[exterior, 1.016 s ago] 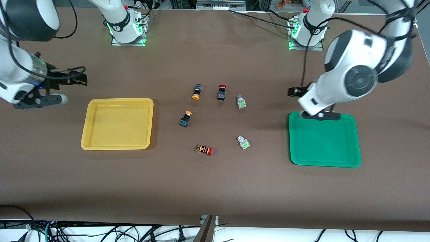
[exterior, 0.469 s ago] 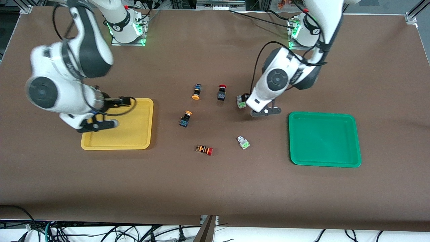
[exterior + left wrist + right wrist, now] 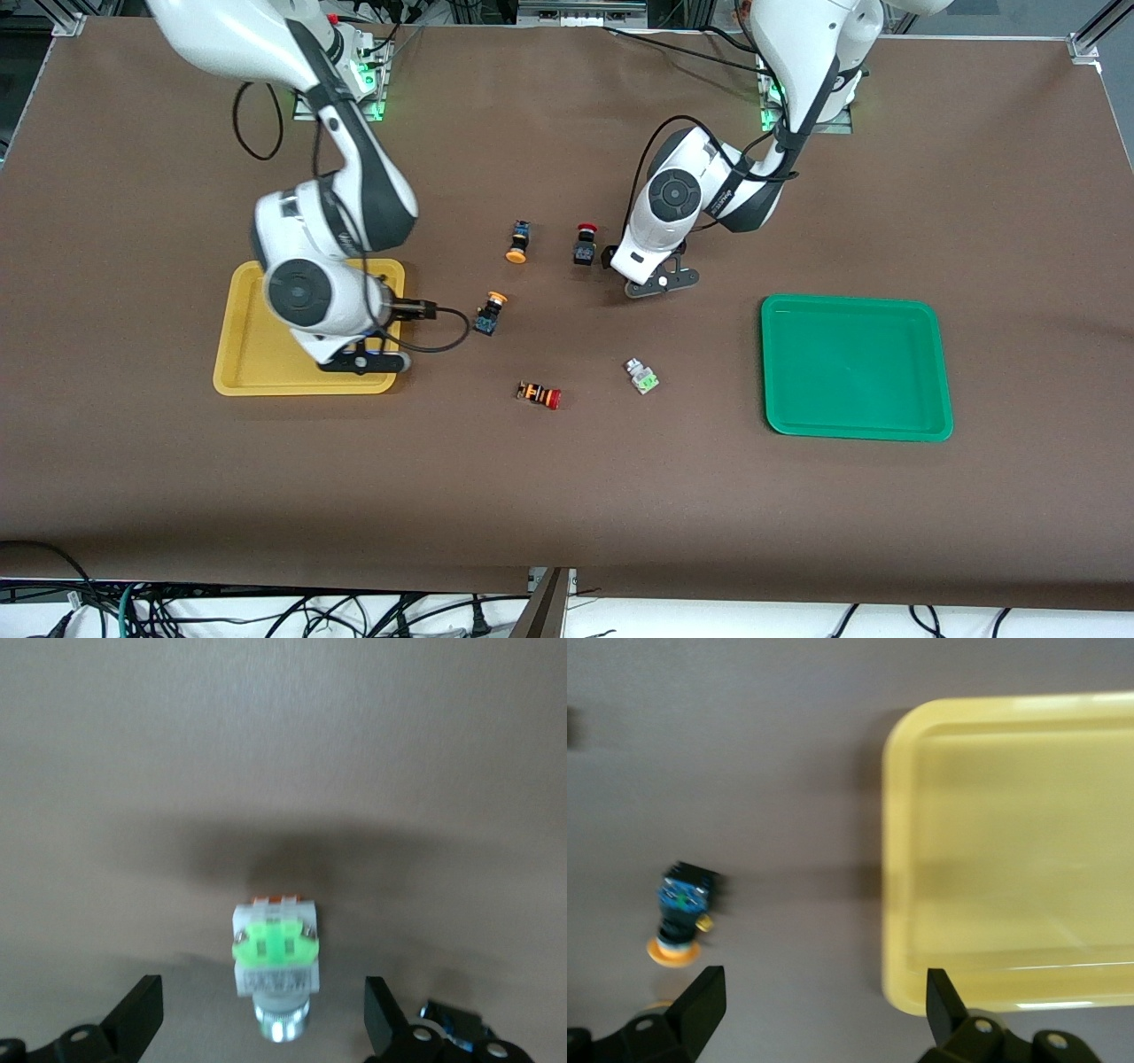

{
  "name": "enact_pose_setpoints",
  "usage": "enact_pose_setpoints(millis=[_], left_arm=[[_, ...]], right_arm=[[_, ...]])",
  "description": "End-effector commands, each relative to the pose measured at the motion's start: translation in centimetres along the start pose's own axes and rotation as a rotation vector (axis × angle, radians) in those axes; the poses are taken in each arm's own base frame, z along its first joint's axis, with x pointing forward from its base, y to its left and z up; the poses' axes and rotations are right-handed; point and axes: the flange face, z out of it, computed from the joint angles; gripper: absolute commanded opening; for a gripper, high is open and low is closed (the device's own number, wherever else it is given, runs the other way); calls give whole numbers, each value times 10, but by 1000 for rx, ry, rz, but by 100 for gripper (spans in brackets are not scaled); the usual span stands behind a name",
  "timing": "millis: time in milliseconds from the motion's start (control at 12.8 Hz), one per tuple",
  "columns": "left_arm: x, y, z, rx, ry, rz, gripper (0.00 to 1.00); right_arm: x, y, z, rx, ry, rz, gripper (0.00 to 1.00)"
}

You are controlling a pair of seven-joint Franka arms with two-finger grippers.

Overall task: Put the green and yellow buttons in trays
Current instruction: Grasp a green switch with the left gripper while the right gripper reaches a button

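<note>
I need to place the yellow button in the yellow tray (image 3: 237, 354), so next I need to pick it up with my right gripper by its blue-and-black switch body (image 3: 488, 318).
A green button (image 3: 275, 961) lies on the table between the open fingers of my left gripper (image 3: 261, 1023); in the front view that gripper (image 3: 641, 271) hides it. A second green button (image 3: 642, 377) lies nearer the camera. Two yellow buttons (image 3: 518, 241) (image 3: 488, 315) lie mid-table. My right gripper (image 3: 379, 353) hangs open and empty over the yellow tray's (image 3: 237, 354) edge toward the table's middle; its wrist view shows that gripper (image 3: 822, 1005), the tray (image 3: 1010, 850) and one yellow button (image 3: 682, 912). The green tray (image 3: 855, 368) lies toward the left arm's end and holds nothing.
A red-capped black switch (image 3: 584, 244) lies beside the left gripper. A red-capped switch with an orange-striped body (image 3: 539, 394) lies nearer the camera, between the trays. A cable loops from the right wrist toward the nearer yellow button.
Both arms swung in toward the middle. The left gripper moved from the green tray to over the farther green button. The right gripper crossed the yellow tray to its inner edge.
</note>
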Motion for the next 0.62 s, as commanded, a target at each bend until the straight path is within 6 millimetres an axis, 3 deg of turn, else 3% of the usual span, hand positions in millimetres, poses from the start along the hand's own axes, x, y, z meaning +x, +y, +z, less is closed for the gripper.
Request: enact_pose_setpoints(millis=[0,78,156,234,312,469,547], left_arm=[[6,5,11,-24,16,-10,100],[7,4,12,-22,13,-16,90],[6,5,12,-20,13,-14,69],[5,5,14,-17,10,-12,35],[5,4,15,-14,8,-7,19],[7,4,8,-17,12,4,2],[10,4,-8,-29,27,1,1]], right_arm=[[-11,-53,32,31,16,101,100],[-13,-66,45,41,17,122,100],[-14,-74,59,48,18,137,100],[-16,-84,70,58,18,150,100],[-16,-90,80,71,22,183,100],[-16,-97,96,72,22,221,100],[-15,-98,102,73,23,241,100]])
